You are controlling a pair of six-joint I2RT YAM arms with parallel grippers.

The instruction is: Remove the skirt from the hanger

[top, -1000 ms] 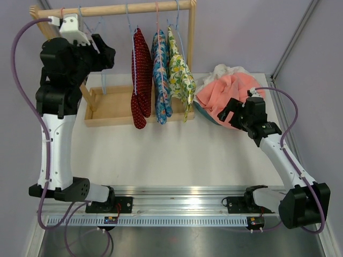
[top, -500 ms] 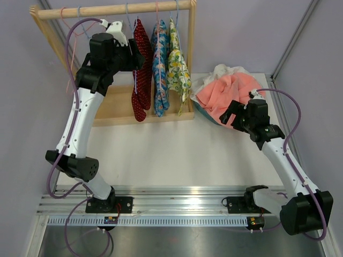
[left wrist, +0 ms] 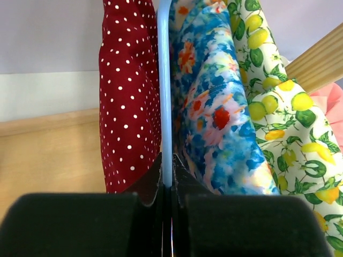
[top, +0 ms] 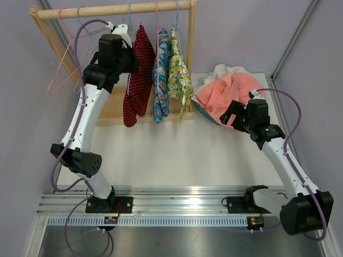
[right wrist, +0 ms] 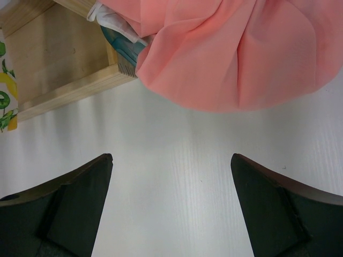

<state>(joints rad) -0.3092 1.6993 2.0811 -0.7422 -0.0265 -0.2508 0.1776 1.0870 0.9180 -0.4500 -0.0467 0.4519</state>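
Next, my right gripper grabs the red skirt near its loose bottom [left wrist: 122,165] to pull it off the hanger, leaving the blue bar [left wrist: 166,163] free.
A red skirt with white dots [top: 138,80] hangs on a light blue hanger [left wrist: 165,80] from the wooden rail [top: 118,9]. It is the leftmost of three garments and swings out to the left at its bottom. My left gripper [top: 130,56] is up at the skirt's left side, shut on the hanger's thin blue bar [left wrist: 166,163], with the red skirt [left wrist: 128,107] to the left of the bar. Low over the white table, my right gripper [top: 229,116] stands wide open and empty [right wrist: 171,160], just in front of a pink cloth.
A blue floral garment [top: 161,80] and a lemon-print one [top: 179,75] hang right of the skirt. Empty pink and blue hangers [top: 59,80] dangle at the rail's left end. The rack's wooden base [top: 110,110] lies below. A pile of pink cloth [top: 228,91] sits at back right.
My left arm swung from the rail's left end to the red skirt and its jaws closed on the blue hanger. The skirt tilted leftward. The right arm stayed put.
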